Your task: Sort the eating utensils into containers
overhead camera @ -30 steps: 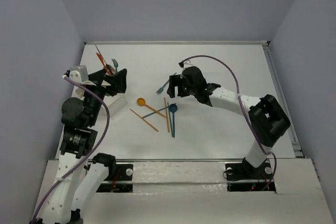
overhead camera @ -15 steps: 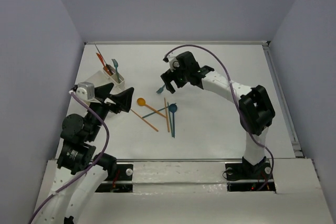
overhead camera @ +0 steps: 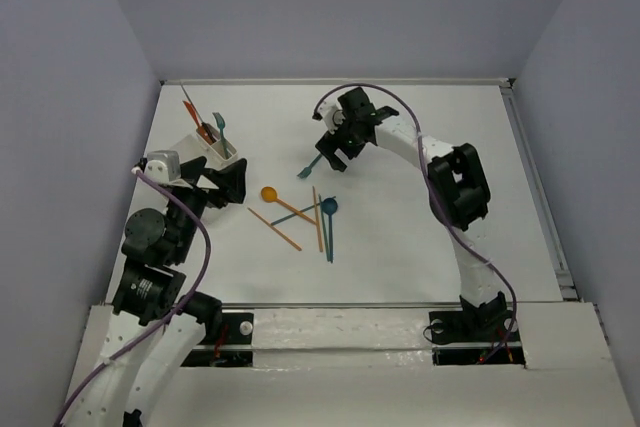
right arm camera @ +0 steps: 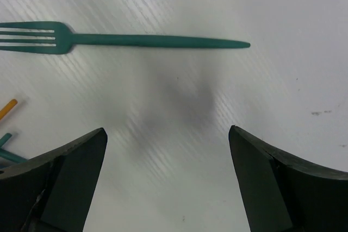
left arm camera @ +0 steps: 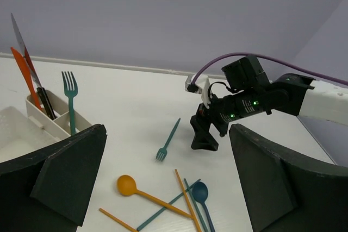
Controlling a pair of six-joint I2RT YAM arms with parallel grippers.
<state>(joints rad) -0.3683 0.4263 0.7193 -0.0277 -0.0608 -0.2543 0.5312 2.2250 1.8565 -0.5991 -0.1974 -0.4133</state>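
Note:
The right gripper should next grab the loose teal fork by its handle (overhead camera: 317,159) (right arm camera: 173,41), so the tined head stays free for handing the fork over to the left gripper.
The white organiser (overhead camera: 196,143) stands at the back left, holding an orange knife, a dark knife and a teal fork (left arm camera: 69,93); it also shows in the left wrist view (left arm camera: 41,115). A loose teal fork (overhead camera: 311,165) lies mid-table, also in both wrist views (left arm camera: 167,140) (right arm camera: 125,40). An orange spoon (overhead camera: 268,193), a blue spoon (overhead camera: 329,206), orange sticks and teal sticks lie crossed in a pile nearer the front. My left gripper (overhead camera: 235,185) is open and empty, between the organiser and the pile. My right gripper (overhead camera: 330,150) is open and empty, low beside the loose fork's handle.
The table's back wall edge (overhead camera: 330,81) and a right-hand rail (overhead camera: 530,177) bound the surface. In the left wrist view, the right arm's purple cable (left arm camera: 244,57) arches above the table behind the loose fork.
My left gripper has come down slightly, staying near the organiser. My right arm has folded and its gripper has shifted back and left, closer to the loose teal fork.

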